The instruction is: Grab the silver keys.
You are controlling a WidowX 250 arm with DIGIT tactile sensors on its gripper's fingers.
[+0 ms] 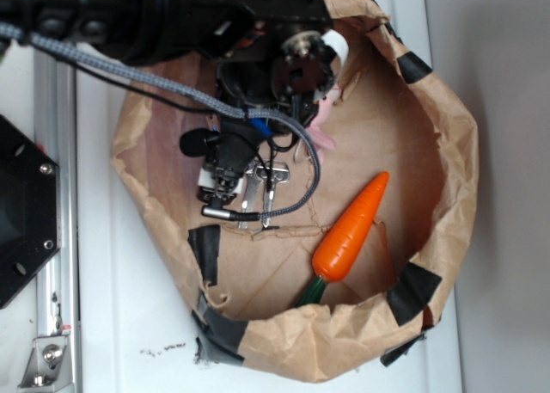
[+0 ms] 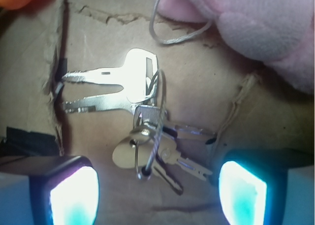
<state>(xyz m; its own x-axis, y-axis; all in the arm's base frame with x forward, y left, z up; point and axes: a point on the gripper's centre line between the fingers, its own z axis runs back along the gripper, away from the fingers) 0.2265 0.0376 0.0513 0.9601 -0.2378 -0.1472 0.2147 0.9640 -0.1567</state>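
Observation:
I should grab all the silver keys together next, so my gripper should pinch the heap of keys by its thin wire ring (image 2: pixel 156 147).
The silver keys (image 2: pixel 140 121) lie on the brown paper floor of a paper bag, several shiny keys on a thin wire ring. In the exterior view the keys (image 1: pixel 265 187) show just below the black gripper (image 1: pixel 232 182), which hangs low over them inside the bag. In the wrist view my gripper (image 2: pixel 158 190) is open, its two glowing fingertips (image 2: pixel 74 195) spread wide either side of the bunch's near end. Nothing is between the pads. The keys lie just ahead of the gripper.
An orange carrot (image 1: pixel 351 230) with a green stem lies to the right in the paper bag (image 1: pixel 447 187). A pink plush toy (image 2: pixel 266 23) with a wire loop sits beyond the keys. The bag's crumpled walls ring the space; black tape patches mark the rim.

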